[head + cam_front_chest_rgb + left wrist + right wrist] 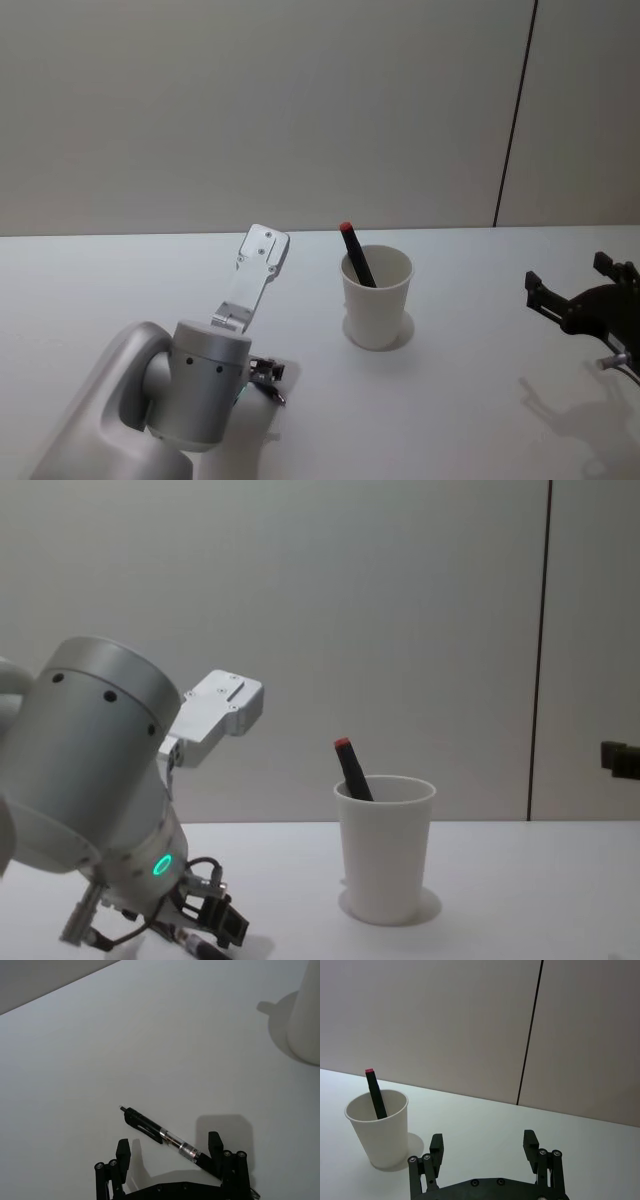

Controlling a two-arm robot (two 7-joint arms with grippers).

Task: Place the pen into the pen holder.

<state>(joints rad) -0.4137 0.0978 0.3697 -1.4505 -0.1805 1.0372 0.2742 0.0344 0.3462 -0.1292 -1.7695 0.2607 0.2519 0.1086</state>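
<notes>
My left gripper grips the pen by its black grip (205, 1162) beside the label next, to place the pen into the pen holder (307, 1030).
A black pen (160, 1132) with a clear middle section lies flat on the white table. My left gripper (169, 1149) is low over it and open, one finger on each side, and the pen's writing end runs under one finger (215, 1144). The same gripper (266, 376) sits left of and nearer than the pen holder (377, 297), a white tapered cup (385, 845). A black marker with a red tip (355, 256) leans inside the cup. My right gripper (483, 1141) hovers open and empty to the right of the cup (377, 1127).
The white table (470, 400) runs back to a plain grey wall with a dark vertical seam (515, 110). My left arm's large grey wrist housing (195, 385) fills the near left. The right gripper (568, 278) sits at the right edge.
</notes>
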